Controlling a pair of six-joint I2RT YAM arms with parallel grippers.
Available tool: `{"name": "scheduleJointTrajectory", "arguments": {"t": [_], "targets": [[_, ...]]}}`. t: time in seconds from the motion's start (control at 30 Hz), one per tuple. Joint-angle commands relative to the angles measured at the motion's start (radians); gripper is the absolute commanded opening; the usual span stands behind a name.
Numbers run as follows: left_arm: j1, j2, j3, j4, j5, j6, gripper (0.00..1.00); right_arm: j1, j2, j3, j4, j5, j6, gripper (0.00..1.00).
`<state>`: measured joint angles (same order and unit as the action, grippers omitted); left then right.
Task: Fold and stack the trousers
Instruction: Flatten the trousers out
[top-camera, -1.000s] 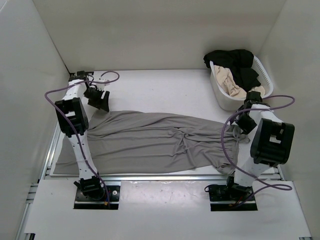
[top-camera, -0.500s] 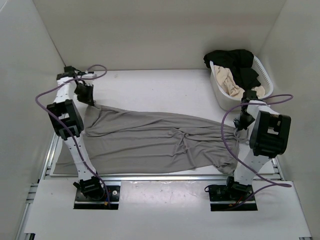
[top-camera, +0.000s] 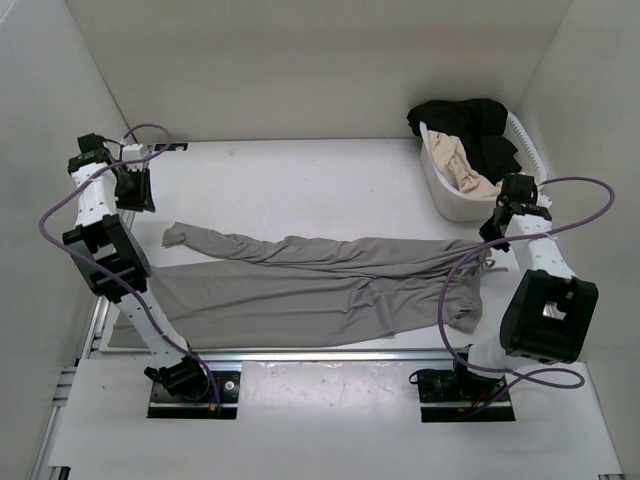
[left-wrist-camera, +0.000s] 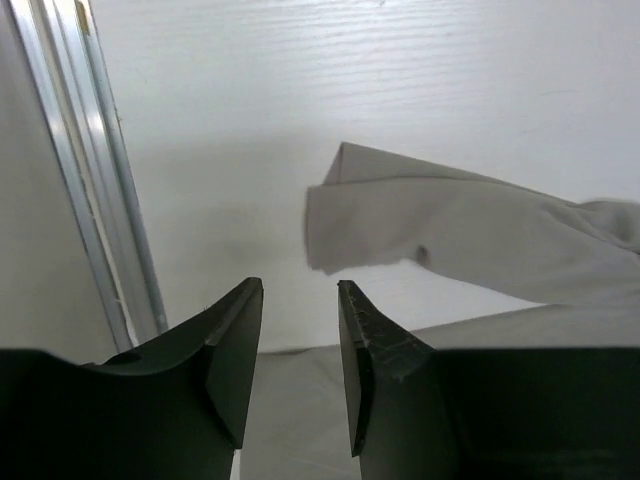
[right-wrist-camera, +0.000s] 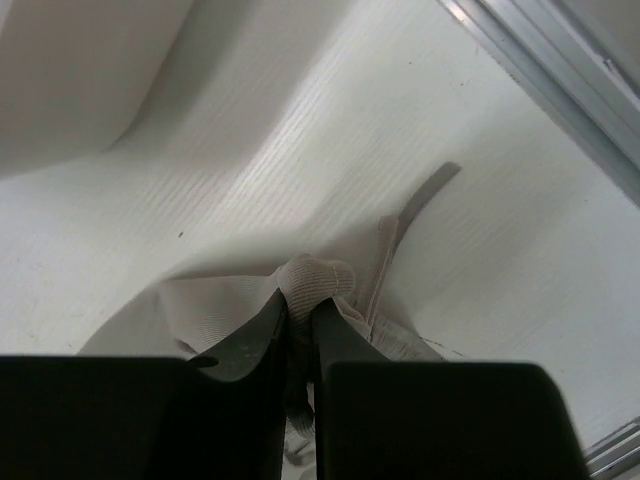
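Note:
My left gripper will straighten the upper trouser leg (left-wrist-camera: 400, 220) for folding, next grabbing the leg's loose end, opposite the held waist of the trousers.
The grey trousers (top-camera: 320, 285) lie stretched across the table, legs pointing left and waist at the right. My right gripper (top-camera: 495, 226) is shut on a bunched fold of the waist (right-wrist-camera: 318, 276) and holds it off the table. The drawstring (right-wrist-camera: 425, 196) hangs beside that fold. At the far left my left gripper (top-camera: 133, 190) hangs open above the table with nothing between its fingers. In the left wrist view the gripper (left-wrist-camera: 300, 292) points toward the loose end of the upper trouser leg (left-wrist-camera: 400, 220), which lies flat and apart from it.
A white basket (top-camera: 438, 188) at the back right holds a black garment (top-camera: 470, 122) and a beige one (top-camera: 462, 165). White walls close in the left, back and right. A metal rail (left-wrist-camera: 95, 200) runs along the table's left edge.
My left gripper closed on the leg end, pulled it left, then opened and drew away. My right gripper shut on the waist and raised it.

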<state>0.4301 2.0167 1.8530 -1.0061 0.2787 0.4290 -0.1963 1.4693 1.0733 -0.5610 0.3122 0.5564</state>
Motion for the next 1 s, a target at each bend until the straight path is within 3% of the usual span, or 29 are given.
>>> {"name": "scheduleJointTrajectory", "arguments": {"t": [0.0,0.13,0.23,0.33,0.43,0.5,0.7,0.83,0.87,0.9,0.97], "targets": [[0.012,0.08,-0.002,0.043,-0.01,-0.006,0.48,-0.005,0.034,0.045,0.03,-0.051,-0.041,0.0],[0.012,0.103,0.038,0.032,0.036,-0.016,0.48,-0.005,0.059,0.073,0.021,-0.061,-0.041,0.0],[-0.03,0.103,-0.003,0.023,0.048,0.049,0.61,-0.005,0.068,0.082,0.021,-0.073,-0.041,0.0],[-0.045,0.146,-0.021,0.023,0.027,0.095,0.66,-0.005,0.068,0.082,0.021,-0.085,-0.041,0.0],[-0.063,0.181,0.012,-0.022,0.134,0.117,0.78,-0.005,0.068,0.082,0.012,-0.085,-0.041,0.0],[-0.095,0.182,0.008,-0.052,0.14,0.142,0.8,-0.005,0.068,0.082,0.0,-0.064,-0.041,0.0],[-0.09,0.169,-0.133,-0.039,-0.038,0.162,0.72,-0.005,0.068,0.091,-0.011,-0.064,-0.041,0.0],[-0.057,0.159,-0.123,-0.029,-0.007,0.171,0.64,-0.005,0.068,0.102,-0.02,-0.064,-0.05,0.0],[-0.057,0.168,-0.123,-0.029,-0.007,0.171,0.58,-0.005,0.068,0.102,-0.02,-0.064,-0.05,0.0],[-0.057,0.18,-0.123,-0.029,-0.007,0.183,0.38,-0.005,0.068,0.102,-0.02,-0.064,-0.05,0.0],[-0.067,0.192,-0.123,-0.038,-0.007,0.183,0.18,-0.005,0.068,0.102,-0.02,-0.055,-0.05,0.0]]}}
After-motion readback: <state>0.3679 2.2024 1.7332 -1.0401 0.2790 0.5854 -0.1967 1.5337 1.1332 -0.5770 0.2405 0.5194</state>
